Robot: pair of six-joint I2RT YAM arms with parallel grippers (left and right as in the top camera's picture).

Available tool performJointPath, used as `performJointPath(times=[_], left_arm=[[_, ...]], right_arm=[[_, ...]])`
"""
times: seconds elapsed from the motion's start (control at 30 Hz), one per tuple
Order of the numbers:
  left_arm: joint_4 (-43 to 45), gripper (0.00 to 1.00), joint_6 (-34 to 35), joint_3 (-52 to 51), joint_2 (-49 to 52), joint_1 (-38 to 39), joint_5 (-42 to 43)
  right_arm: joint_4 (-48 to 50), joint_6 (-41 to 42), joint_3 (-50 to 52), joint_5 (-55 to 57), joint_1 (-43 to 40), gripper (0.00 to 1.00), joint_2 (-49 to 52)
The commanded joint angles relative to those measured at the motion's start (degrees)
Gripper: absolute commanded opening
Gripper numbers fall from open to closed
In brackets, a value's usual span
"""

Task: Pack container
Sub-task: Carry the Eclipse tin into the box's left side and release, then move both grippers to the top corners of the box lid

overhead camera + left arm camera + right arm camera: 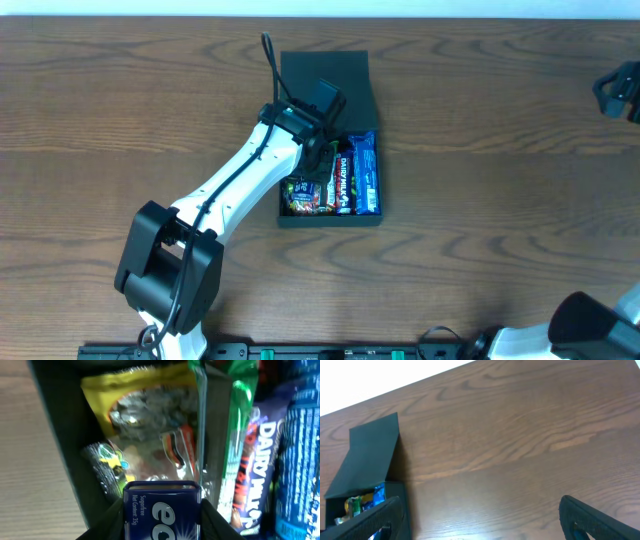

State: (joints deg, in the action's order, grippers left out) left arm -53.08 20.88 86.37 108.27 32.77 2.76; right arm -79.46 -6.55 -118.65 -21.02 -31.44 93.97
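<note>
My left gripper opens now, since the mint tin (pixel 162 515) lies over the sweet bag (pixel 150 457), inside the container's rim, and would rest there if I opened now.
The dark container (pixel 330 222) lies mid-table with its flap lid (pixel 325 75) swung open toward the far side. Inside lie a purple Dairy Milk bar (pixel 345 180), blue packets (pixel 366 175) and a yellow-and-clear sweet bag (pixel 300 195). My left gripper (pixel 322 150) hangs over the box's left half, shut on a small dark-blue mint tin (pixel 162 510); black fingers (pixel 215 522) press both of the tin's sides. Below the tin I see the yellow bag (pixel 140 410) and a green wrapper (pixel 225 410). My right gripper (pixel 620 92) stands open far to the right, holding nothing.
Brown wooden tabletop (pixel 500 150) surrounds the box. In the right wrist view the container (pixel 367 460) shows at far left, with bare wood between the wide-open right gripper (pixel 477 510) fingers. The arm bases sit along the near edge.
</note>
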Motion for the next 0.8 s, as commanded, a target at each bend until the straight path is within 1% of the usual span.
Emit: performJointPath(times=[0.0,0.03,0.1,0.17,0.23,0.3,0.43,0.5,0.53,0.6,0.63,0.7,0.73,0.77], left_arm=[[0.1,0.09,1.0,0.0,-0.2,-0.1,-2.1],[0.1,0.20,1.0,0.0,-0.2,-0.1,-2.1],[0.1,0.51,1.0,0.0,0.0,-0.1,-2.1],[0.1,0.59,1.0,0.0,0.0,-0.1,-1.7],[0.0,0.66,1.0,0.0,0.0,-0.1,-1.6],[0.0,0.66,1.0,0.0,0.0,-0.1,-1.0],[-0.1,0.61,0.5,0.7,-0.3,-0.1,0.5],[-0.3,0.55,-1.7,2.6,-1.0,-0.1,0.0],[-0.3,0.54,-2.3,4.2,-1.8,-0.3,-1.0],[0.3,0.54,-2.2,7.2,-3.4,-1.0,-3.4],[1.2,0.54,-2.2,8.5,-4.2,-1.6,-3.3],[3.6,0.47,-2.2,10.5,-5.3,-3.8,-2.8],[5.2,0.42,-2.2,11.3,-5.7,-5.5,-2.3],[6.7,0.36,-2.2,11.8,-5.7,-7.2,-1.2]], right_arm=[[-0.1,-0.8,0.3,-0.4,0.0,0.99,-0.1],[-0.1,-0.8,0.3,-0.5,0.0,0.99,-0.1],[-0.1,-0.8,0.3,-0.4,0.0,0.99,-0.1],[-0.1,-0.8,0.3,-0.4,0.0,0.99,-0.1],[0.0,-0.8,0.3,-0.4,0.0,0.99,-0.1],[0.0,-0.8,0.3,-0.4,0.0,0.99,-0.1],[0.0,-0.8,0.3,-0.4,0.0,0.99,-0.1],[0.0,-0.8,0.3,-0.7,0.0,0.99,-0.1],[0.0,-0.8,0.3,-1.8,0.0,0.99,-0.1],[0.3,-0.8,0.3,-5.3,0.2,0.99,0.3],[0.5,-0.8,0.3,-6.8,0.5,1.00,0.6],[0.9,-0.8,0.3,-8.9,1.7,0.99,1.6],[1.1,-0.8,0.3,-9.8,2.4,0.99,2.3],[1.3,-0.8,0.3,-10.7,3.2,0.95,3.0]])
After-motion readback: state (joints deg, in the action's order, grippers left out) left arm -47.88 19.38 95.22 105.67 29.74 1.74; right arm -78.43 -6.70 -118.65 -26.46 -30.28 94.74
